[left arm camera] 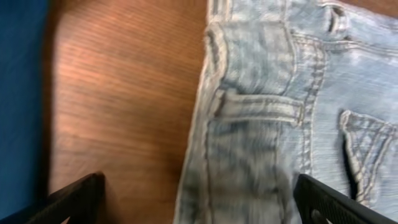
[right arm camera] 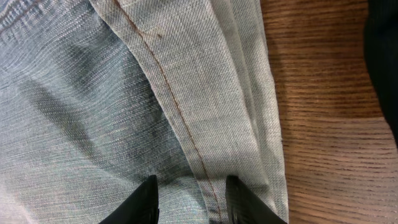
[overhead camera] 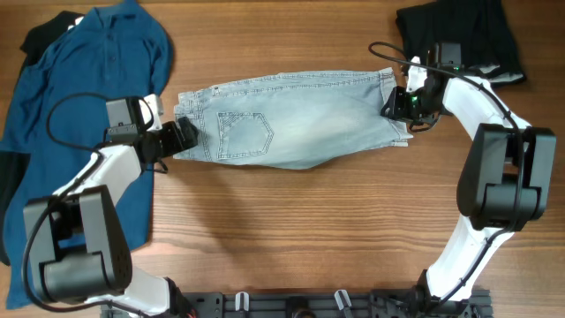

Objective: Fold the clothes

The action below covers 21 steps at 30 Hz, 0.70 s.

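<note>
The denim shorts [overhead camera: 291, 128] need to be folded over toward the cuffs. My left gripper should grab their waistband edge at the belt loop next, so that I can fold them.
The pale blue denim shorts [overhead camera: 291, 128] lie flat across the middle of the table, folded lengthwise, with the back pocket up, the waistband at the left and the cuffs at the right. My left gripper [overhead camera: 181, 134] is open wide at the waistband corner; the left wrist view shows the waistband and belt loop [left arm camera: 267, 93] between its fingers [left arm camera: 199, 202]. My right gripper [overhead camera: 395, 106] is over the cuff end. In the right wrist view its fingers [right arm camera: 189, 199] stand a little apart on the cuff seam [right arm camera: 186, 93], gripping nothing.
A deep-blue collared shirt [overhead camera: 88, 79] lies spread at the far left, its edge visible in the left wrist view [left arm camera: 18, 93]. Black garments lie at the top right [overhead camera: 459, 31], seen also in the right wrist view [right arm camera: 385, 62], and under the shirt at the top left [overhead camera: 44, 35].
</note>
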{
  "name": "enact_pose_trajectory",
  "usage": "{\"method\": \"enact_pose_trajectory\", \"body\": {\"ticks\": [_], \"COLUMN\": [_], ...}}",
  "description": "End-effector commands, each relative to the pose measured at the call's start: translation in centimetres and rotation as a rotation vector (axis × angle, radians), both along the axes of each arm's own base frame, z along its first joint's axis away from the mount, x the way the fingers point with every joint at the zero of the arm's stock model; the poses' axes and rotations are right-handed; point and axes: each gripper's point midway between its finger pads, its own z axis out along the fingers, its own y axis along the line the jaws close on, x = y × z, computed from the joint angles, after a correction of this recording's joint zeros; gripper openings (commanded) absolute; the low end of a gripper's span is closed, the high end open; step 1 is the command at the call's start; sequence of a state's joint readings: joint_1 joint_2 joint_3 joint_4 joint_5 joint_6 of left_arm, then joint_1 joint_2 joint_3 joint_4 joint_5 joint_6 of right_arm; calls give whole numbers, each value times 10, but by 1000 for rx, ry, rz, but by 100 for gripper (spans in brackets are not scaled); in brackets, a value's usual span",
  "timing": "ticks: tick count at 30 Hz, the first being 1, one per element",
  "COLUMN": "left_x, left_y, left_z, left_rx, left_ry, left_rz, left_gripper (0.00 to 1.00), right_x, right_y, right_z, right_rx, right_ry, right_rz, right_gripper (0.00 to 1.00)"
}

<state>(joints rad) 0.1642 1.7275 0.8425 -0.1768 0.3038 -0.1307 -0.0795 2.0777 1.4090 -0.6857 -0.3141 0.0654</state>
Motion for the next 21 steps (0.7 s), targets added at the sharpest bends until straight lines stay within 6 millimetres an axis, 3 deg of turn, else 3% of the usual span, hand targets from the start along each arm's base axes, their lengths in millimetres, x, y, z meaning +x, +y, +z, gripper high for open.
{"method": "enact_pose_trajectory", "body": {"ticks": [1,7,13,16,18,19,20,21], "left_x": [-4,-9,-16,-18,-18,-18,-16,-13], "left_y": [-19,-34,-53,-56,-51,-49,-47,-45], "left_z": [-23,-36,-43,-52,-59,-60,-59,-56], "left_rx": [-106,-192,-205,-183,-161,-152,-150,-149], "left_ry": [40,71,113,138,159,162,157,147], "left_rz": [-68,-104,-138,-128,-84,-69,-65,-60], "left_gripper": [100,92,62,52,34,15,4,4], "right_x": [-10,-10,-10,-10,-10,-10,-10,-10], "right_y": [2,2,2,2,2,2,2,3], "right_z": [-31,-31,-31,-31,-31,-31,-31,-31], "right_rx": [1,2,3,3,3,3,3,6], "right_ry": [68,68,69,68,69,69,70,71], "right_rz": [13,13,6,6,6,6,6,7], "right_gripper": [36,36,36,36,36,36,36,33]}}
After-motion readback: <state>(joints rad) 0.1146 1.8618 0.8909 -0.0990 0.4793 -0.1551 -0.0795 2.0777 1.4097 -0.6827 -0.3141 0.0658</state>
